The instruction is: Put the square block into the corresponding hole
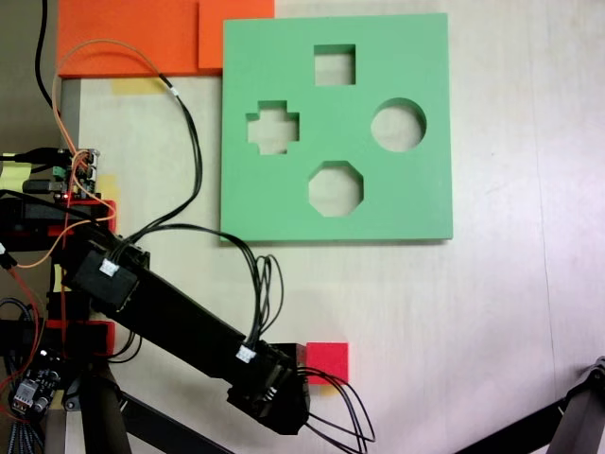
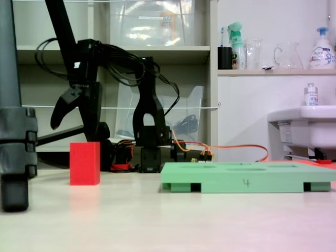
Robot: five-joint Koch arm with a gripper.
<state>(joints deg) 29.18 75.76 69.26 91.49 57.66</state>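
I need to grip the block's upper part [image 1: 328, 361] next, so the square block's base is free to enter the square hole.
The square block [image 1: 326, 361] is a red cube standing on the pale table, well below the green board [image 1: 416, 199] in a fixed view. The corresponding hole [image 1: 335, 64] is the square cutout near the board's top edge, with cross, round and octagonal cutouts below it. My gripper [image 1: 284, 397] sits just left of the cube, its black body hiding the fingertips from above. From table level, the gripper [image 2: 73, 128] hangs open above and behind the cube [image 2: 84, 163], one curved finger spread out to the left. It holds nothing. The board [image 2: 247, 181] lies flat to the right.
Orange foam slabs [image 1: 132, 38] lie at the top left beside the board. Cables loop from the arm across the table. A black tripod leg [image 1: 577, 407] enters at the bottom right and stands large at the left [image 2: 13, 147]. Shelves and a sink stand behind.
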